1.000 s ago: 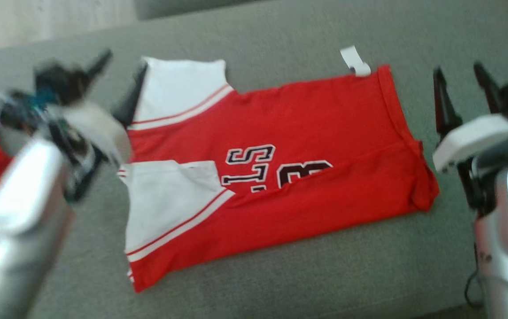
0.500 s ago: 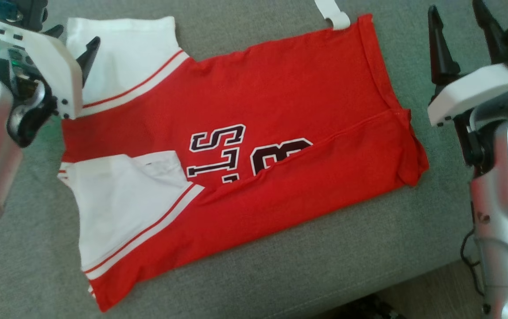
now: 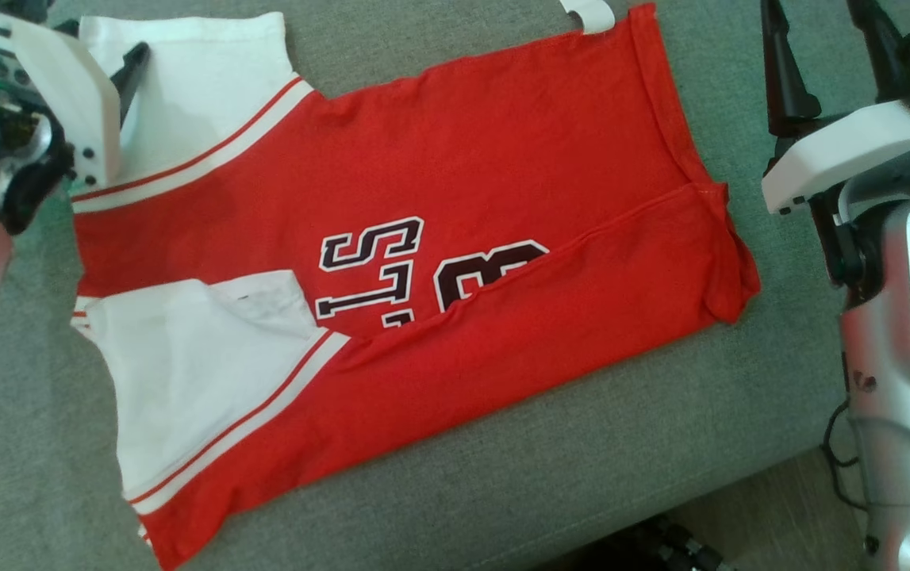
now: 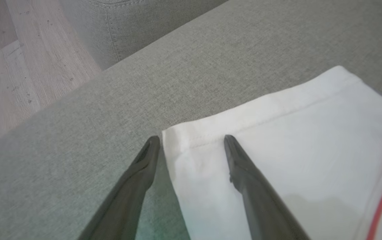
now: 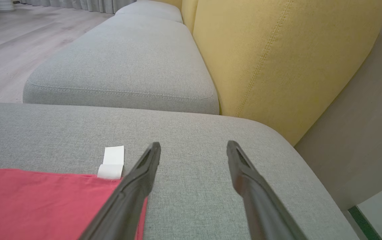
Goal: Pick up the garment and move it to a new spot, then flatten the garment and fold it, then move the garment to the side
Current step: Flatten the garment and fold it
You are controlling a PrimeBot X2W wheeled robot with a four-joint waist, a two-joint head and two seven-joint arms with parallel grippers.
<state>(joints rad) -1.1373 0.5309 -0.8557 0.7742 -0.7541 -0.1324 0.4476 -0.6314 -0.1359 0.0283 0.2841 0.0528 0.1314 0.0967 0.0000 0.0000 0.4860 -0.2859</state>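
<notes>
The jersey has a free cloth edge at the far white sleeve's hemmed outer corner, so I should grab that corner next with my left gripper.
The garment is a red jersey with white sleeves and dark lettering, lying spread on the grey sofa cushion with its near long edge folded over. My left gripper is open at the far white sleeve. In the left wrist view the left gripper straddles the sleeve's hemmed corner, one finger on the cushion, one over the cloth. My right gripper stands open to the right of the red hem, apart from it. The right gripper hovers above bare cushion just beyond the red cloth.
A white tag sticks out of the hem's far corner. A yellow backrest rises beyond the cushion, with a second grey cushion beside it. Wood floor lies past the cushion's edge, and the front edge is near.
The head camera has shifted, so the garment sits higher and further left in the picture. My left arm has come down, its fingers staying at the far sleeve. Both grippers stay open.
</notes>
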